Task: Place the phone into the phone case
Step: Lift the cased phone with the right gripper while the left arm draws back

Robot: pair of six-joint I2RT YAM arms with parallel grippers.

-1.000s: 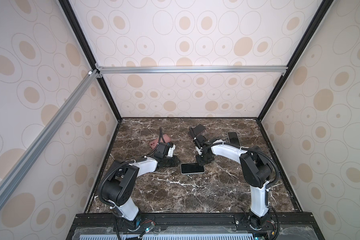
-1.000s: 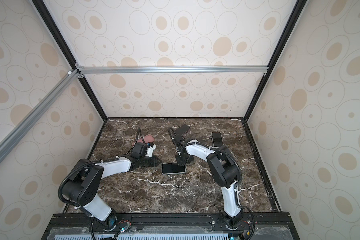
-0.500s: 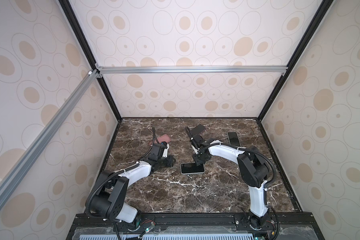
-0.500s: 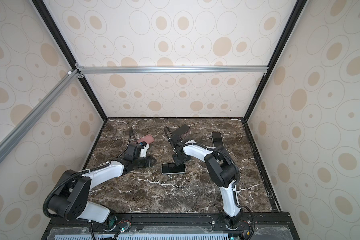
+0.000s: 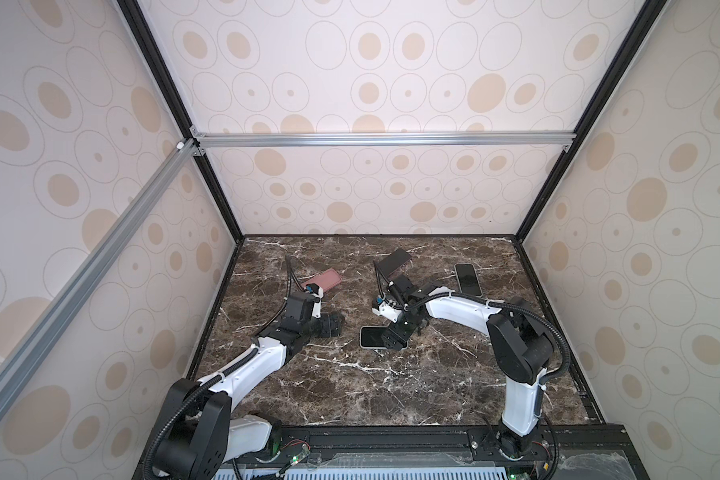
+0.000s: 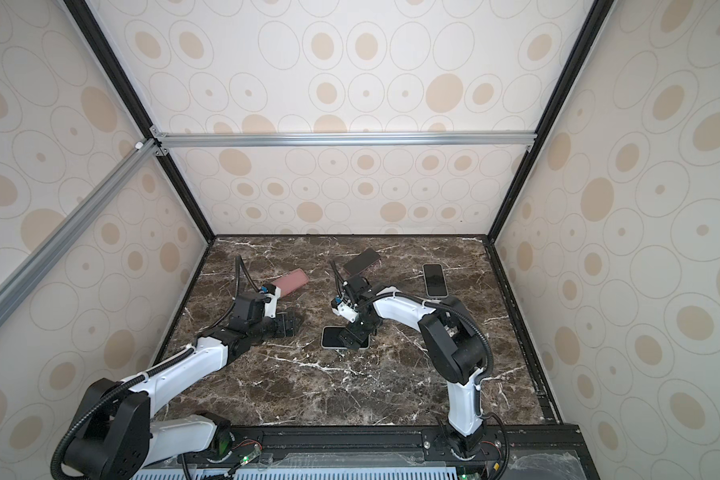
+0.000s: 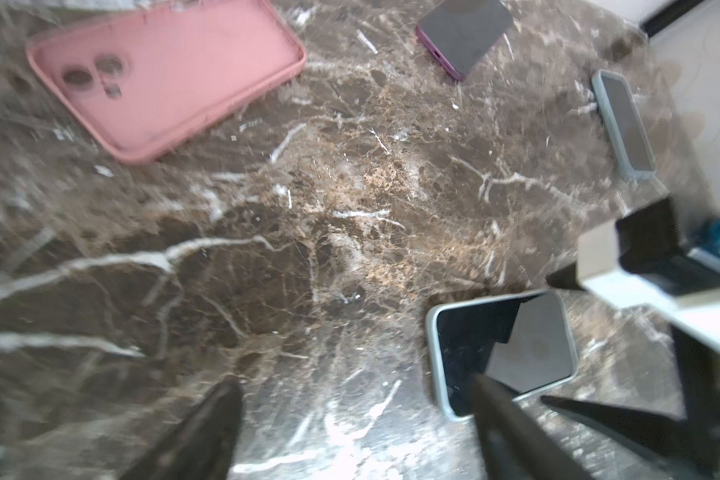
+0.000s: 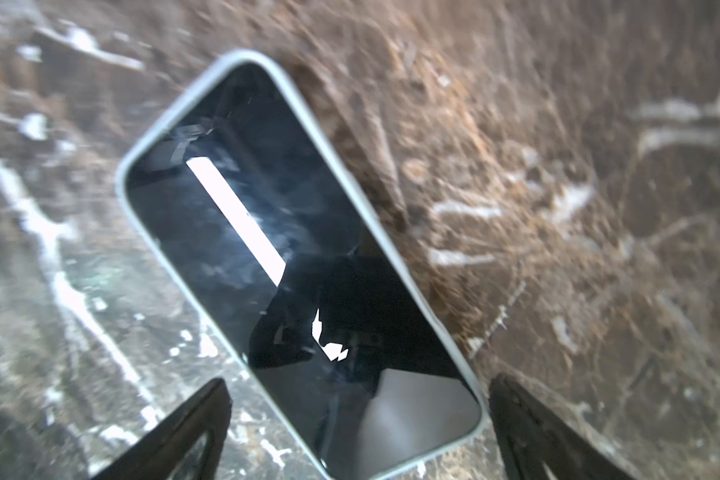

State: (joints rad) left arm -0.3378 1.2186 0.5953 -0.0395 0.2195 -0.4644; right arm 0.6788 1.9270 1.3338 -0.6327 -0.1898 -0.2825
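Observation:
The phone is lying at a slant, and the fingers of my right gripper reach only its near end (image 8: 392,412), so I need to move about 4 cm toward the phone's middle and about 1 cm down before I close.
A phone (image 5: 371,336) (image 6: 332,336) with a dark screen lies flat mid-table. A pale rim that looks like a phone case lip runs all round it (image 8: 300,257) (image 7: 504,349). My right gripper (image 5: 395,338) (image 6: 353,337) hangs over the phone's right end. It is open (image 8: 358,415), with one finger on each side of that end and not touching it. My left gripper (image 5: 329,326) (image 6: 288,324) hangs above the marble just left of the phone. It is open (image 7: 354,386) and holds nothing.
An empty pink case (image 5: 323,280) (image 7: 167,75) lies behind the left gripper. A dark phone in a purple case (image 5: 395,262) (image 7: 462,33) lies at the back centre. Another pale-rimmed phone (image 5: 467,279) (image 7: 624,124) lies at the back right. Patterned walls close in the marble table (image 5: 391,395).
Both grippers have opened from nearly shut. The left gripper has drawn back a little to the left, off the phone's end. The phone has stayed where it was.

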